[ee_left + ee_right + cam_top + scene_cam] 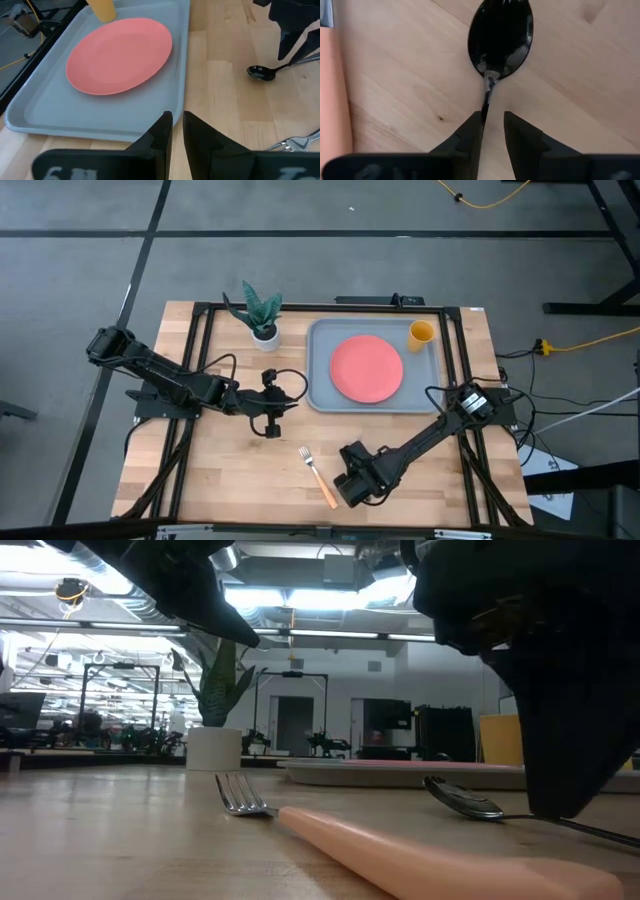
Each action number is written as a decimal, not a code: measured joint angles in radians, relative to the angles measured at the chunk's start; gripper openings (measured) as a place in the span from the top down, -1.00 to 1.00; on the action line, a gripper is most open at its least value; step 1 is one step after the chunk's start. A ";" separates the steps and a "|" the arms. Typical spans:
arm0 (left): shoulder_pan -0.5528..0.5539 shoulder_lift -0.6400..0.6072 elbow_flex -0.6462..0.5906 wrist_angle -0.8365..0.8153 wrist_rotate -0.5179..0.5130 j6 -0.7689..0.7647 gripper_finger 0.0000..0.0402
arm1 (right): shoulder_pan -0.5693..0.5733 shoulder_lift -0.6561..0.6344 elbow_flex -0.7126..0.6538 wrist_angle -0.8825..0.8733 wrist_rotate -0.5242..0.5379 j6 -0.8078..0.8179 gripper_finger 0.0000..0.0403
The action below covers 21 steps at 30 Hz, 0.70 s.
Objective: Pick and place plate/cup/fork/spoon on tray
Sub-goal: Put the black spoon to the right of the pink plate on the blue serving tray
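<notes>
The right gripper grabs the dark spoon (pixel 501 37) by its thin handle just behind the bowl (pixel 486 102) next, to set the spoon on the blue-grey tray.
The coral-red plate (pixel 366 367) lies flat in the blue-grey tray (pixel 318 380), and the yellow cup (pixel 421 332) stands in the tray's far right corner. The tan-handled fork (pixel 318 475) lies on the table near the front edge. The dark spoon (pixel 501 37) lies on the table beside it, its bowl (pixel 465 798) on the wood. My right gripper (pixel 493 117) is low over the spoon's handle, open by a narrow gap. My left gripper (pixel 270 418) is nearly shut and empty, left of the tray. My right gripper comes down on the spoon's thin handle (pixel 485 102) just behind the bowl, fingers lying along it. The handle runs along the inner edge of one finger (pixel 472 132), and the other finger stands apart from it. Whether that finger touches the handle, I cannot tell.
A small white pot with a green plant (pixel 262 315) stands at the far edge, left of the tray. A black frame runs around the table top. Bare wood lies between the fork and my left gripper.
</notes>
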 joint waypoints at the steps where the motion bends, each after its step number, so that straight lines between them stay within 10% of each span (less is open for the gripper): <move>1: 0.000 0.000 0.000 0.000 0.000 0.000 0.81 | 0.000 0.002 0.000 0.003 0.000 0.000 0.57; 21: 0.000 0.000 0.000 0.000 0.000 0.000 0.81 | -0.005 0.036 0.005 0.000 -0.029 -0.018 0.61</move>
